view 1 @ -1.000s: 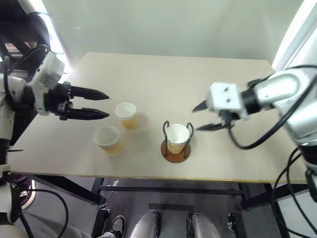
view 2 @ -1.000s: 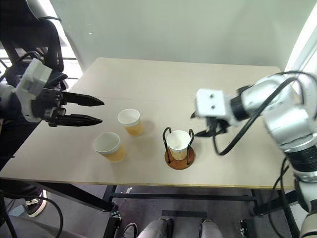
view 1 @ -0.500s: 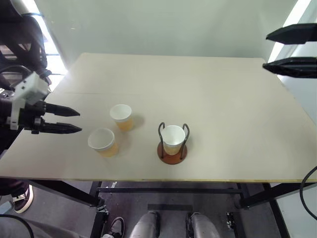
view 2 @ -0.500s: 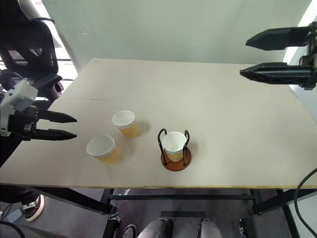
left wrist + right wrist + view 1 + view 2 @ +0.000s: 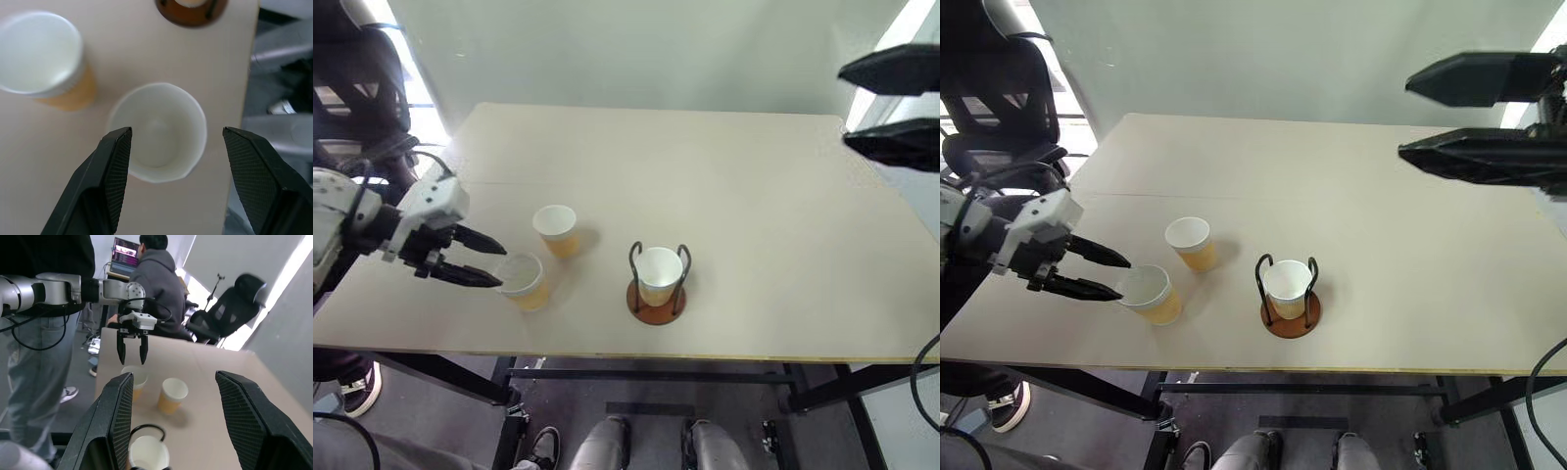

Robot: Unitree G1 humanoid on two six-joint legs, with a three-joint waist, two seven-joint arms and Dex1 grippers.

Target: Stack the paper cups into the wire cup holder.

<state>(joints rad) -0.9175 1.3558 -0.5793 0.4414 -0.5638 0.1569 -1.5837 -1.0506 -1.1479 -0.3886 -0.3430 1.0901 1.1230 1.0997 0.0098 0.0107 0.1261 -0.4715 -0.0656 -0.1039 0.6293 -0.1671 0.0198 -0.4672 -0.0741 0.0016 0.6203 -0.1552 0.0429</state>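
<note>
I should lower my left gripper first and then close it on the near cup, as both fingers are above the near cup's white rim (image 5: 541, 266), short of its side (image 5: 533, 296).
Two paper cups stand upright on the table: the near one (image 5: 522, 279) and a second (image 5: 555, 228) just behind it. A further cup (image 5: 658, 274) sits inside the wire cup holder (image 5: 655, 305), between its two dark loops. My left gripper (image 5: 501, 266) is open and angled down, its fingertips at the near cup's left rim. In the left wrist view that cup (image 5: 156, 129) lies between and just past the two fingers (image 5: 115, 161), untouched. My right gripper (image 5: 1404, 117) hangs high at the upper right, open, nothing between its fingers.
The beige table (image 5: 754, 215) has its front edge close below the cups and holder. In the right wrist view a seated person in a grey hoodie (image 5: 154, 284), a standing person (image 5: 39, 357) and a black chair (image 5: 230, 308) are beyond the table's left side.
My left gripper has come down and slightly leftward until its tips reach the near cup. My right gripper has lifted away from the holder to the upper right. The cups have not moved.
</note>
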